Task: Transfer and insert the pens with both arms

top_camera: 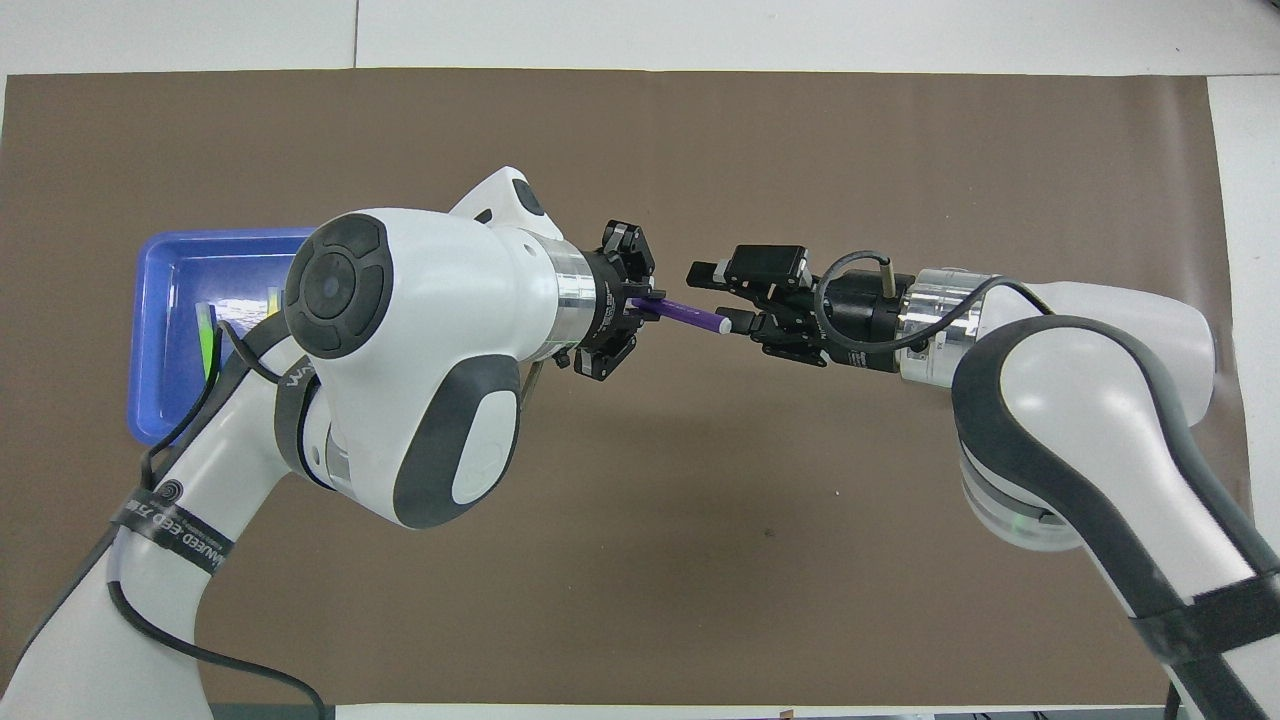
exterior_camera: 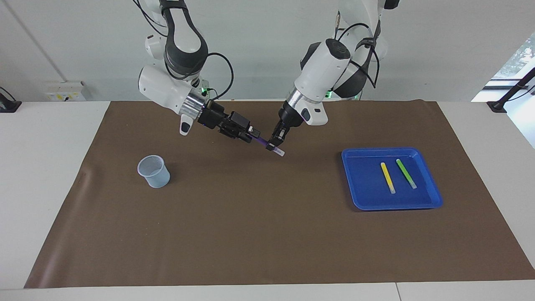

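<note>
My right gripper grips the purple pen by its loose pale-tipped end [top_camera: 714, 320] next, since my left gripper's fingers wrap the pen's other end.
My left gripper [exterior_camera: 276, 143] is shut on the purple pen [exterior_camera: 264, 144] and holds it slanted in the air over the middle of the brown mat; a pale end sticks out below its fingers. In the overhead view the purple pen [top_camera: 685, 312] runs from my left gripper [top_camera: 640, 303] toward my right gripper [top_camera: 715, 297]. My right gripper [exterior_camera: 253, 134] is open, with the pen's free end at its fingertips. The yellow pen [exterior_camera: 388, 177] and the green pen [exterior_camera: 406, 173] lie side by side in the blue tray [exterior_camera: 363, 188].
A pale translucent cup [exterior_camera: 154, 171] stands upright on the brown mat [exterior_camera: 250, 234] toward the right arm's end. The blue tray [top_camera: 165, 300] sits toward the left arm's end, largely covered by the left arm in the overhead view.
</note>
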You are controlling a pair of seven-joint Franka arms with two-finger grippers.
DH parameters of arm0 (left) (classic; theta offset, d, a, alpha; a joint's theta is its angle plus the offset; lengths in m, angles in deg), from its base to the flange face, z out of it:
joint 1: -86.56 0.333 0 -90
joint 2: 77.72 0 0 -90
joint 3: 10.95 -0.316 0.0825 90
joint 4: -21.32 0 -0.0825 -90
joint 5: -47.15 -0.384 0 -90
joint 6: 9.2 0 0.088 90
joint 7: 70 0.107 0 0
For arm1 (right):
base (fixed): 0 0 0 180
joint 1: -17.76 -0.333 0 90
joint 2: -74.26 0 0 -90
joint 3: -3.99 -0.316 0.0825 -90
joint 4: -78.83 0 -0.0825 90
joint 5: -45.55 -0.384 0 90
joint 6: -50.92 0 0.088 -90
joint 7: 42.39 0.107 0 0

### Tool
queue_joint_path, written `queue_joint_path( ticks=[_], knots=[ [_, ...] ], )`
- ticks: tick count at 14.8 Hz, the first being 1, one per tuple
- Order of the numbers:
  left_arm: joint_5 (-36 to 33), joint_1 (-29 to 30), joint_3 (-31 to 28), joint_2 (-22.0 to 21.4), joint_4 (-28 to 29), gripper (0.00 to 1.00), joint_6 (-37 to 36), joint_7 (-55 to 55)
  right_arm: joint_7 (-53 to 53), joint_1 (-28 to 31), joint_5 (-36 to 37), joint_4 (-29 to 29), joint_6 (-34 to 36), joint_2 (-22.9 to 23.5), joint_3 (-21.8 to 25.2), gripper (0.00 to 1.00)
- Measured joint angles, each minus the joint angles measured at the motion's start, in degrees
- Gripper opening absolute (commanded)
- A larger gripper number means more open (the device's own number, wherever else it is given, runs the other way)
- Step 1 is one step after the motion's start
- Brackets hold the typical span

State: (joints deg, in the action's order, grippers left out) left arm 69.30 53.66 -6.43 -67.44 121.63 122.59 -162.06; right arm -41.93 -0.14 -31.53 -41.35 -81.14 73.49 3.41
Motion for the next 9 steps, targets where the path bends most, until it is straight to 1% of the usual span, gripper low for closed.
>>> queue_joint_path(
  ticks=[6,7,8,9],
  knots=[
    [0.00,-0.01,-0.17,0.09,-0.08,0.00,0.08,-0.01,0.00,-0.73,-0.01,0.00,0.02,0.00,-0.09,0.69],
    [0.00,-0.01,-0.21,0.12,-0.08,0.00,0.08,-0.01,0.00,-0.73,-0.01,0.00,0.02,0.00,-0.09,0.67],
    [0.00,0.00,-0.24,0.14,-0.08,0.00,0.08,-0.01,0.00,-0.73,-0.01,0.00,0.02,0.00,-0.09,0.62],
    [0.00,0.00,-0.28,0.14,-0.08,0.00,0.09,-0.01,0.00,-0.73,-0.01,-0.03,0.03,0.00,-0.09,0.54]
  ],
)
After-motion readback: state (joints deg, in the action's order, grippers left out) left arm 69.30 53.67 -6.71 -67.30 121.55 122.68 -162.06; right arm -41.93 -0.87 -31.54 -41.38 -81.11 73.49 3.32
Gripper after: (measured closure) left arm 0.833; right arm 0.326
